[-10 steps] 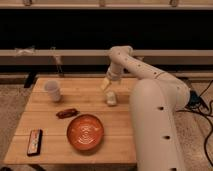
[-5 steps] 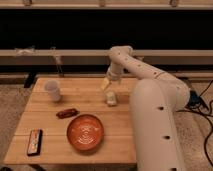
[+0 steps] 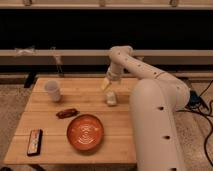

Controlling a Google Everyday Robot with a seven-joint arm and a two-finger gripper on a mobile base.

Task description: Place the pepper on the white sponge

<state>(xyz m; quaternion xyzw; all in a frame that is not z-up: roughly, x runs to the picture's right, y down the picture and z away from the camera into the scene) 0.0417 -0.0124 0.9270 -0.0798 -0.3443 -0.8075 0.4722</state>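
Note:
My gripper is going to grab the pepper next by the middle of its body (image 3: 67, 113), to put it on the white sponge (image 3: 111, 97).
The pepper (image 3: 66, 113) is a small dark red-brown piece lying flat on the wooden table (image 3: 45, 125), left of centre, just behind the orange bowl. Toward the right of the table stands the white sponge (image 3: 111, 97), a small cream block. My gripper (image 3: 106, 84) hangs just above and slightly behind the sponge, pointing down, open with nothing in it. It is well to the right of the pepper. The white arm reaches in from the right.
A white cup (image 3: 52, 90) stands at the back left. An orange bowl (image 3: 85, 132) sits at the front centre and a black remote-like device (image 3: 34, 141) lies at the front left corner. The robot's big white body (image 3: 155, 125) crowds the table's right edge.

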